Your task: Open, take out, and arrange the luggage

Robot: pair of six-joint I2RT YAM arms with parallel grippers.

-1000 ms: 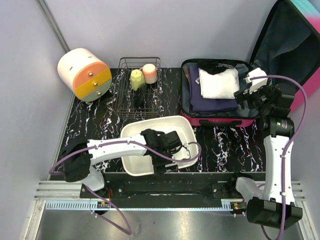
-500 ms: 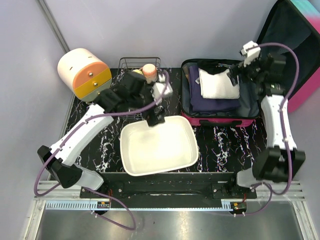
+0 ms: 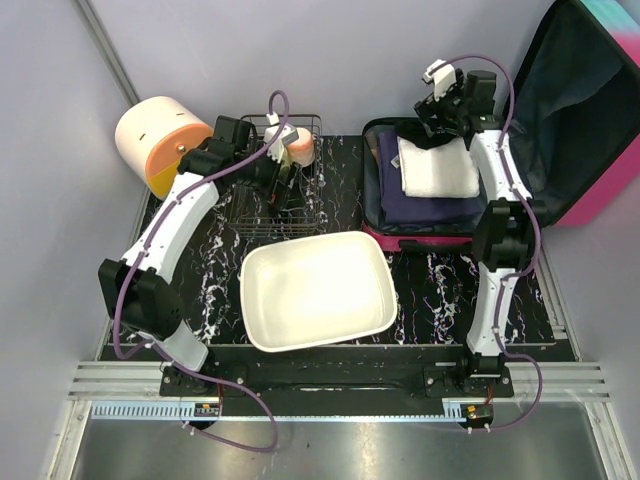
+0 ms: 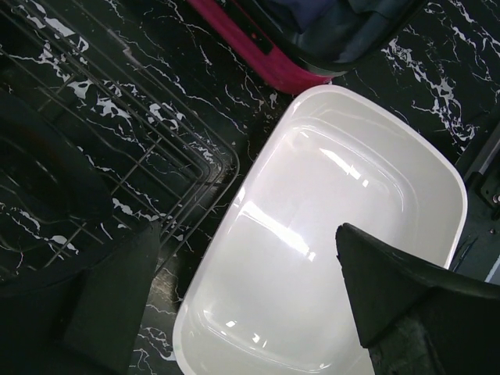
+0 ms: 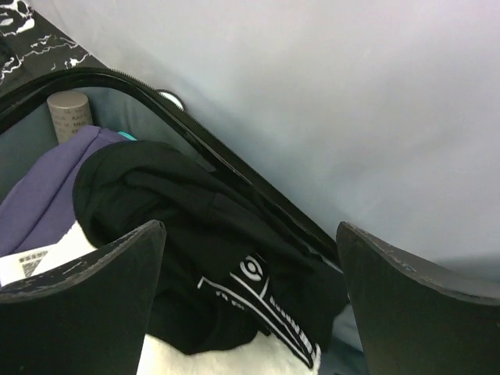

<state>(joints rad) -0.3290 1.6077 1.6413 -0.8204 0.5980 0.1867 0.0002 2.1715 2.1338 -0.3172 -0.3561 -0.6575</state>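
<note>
My right gripper's fingers stop above the black garment [image 3: 428, 134], so it is too early to close. The fingers go lower next.
The luggage [image 3: 585, 195], a pink hard-shell suitcase, lies open at the back right, its lid leaning on the right wall. Inside are a folded white cloth [image 3: 437, 166], a purple garment [image 3: 392, 185] and a black garment with white print [image 5: 234, 281] at the back edge. My right gripper [image 3: 432, 118] hangs open and empty just above that black garment [image 3: 428, 134]; its fingers [image 5: 78, 305] straddle it in the right wrist view. My left gripper [image 3: 285, 170] is open and empty over the wire basket [image 3: 246, 215]. A dark item [image 4: 39, 180] lies in the basket.
A white tub [image 3: 258, 310] stands in front of the basket, also in the left wrist view [image 4: 312, 234]. A white-and-orange drawer box [image 3: 150, 135] sits at the back left. A pink item [image 3: 298, 147] stands in the basket. A grey cylinder [image 5: 69, 109] stands in the suitcase corner.
My left arm swung from the white tub up to the wire basket. My right arm moved from the suitcase's right side to its back edge.
</note>
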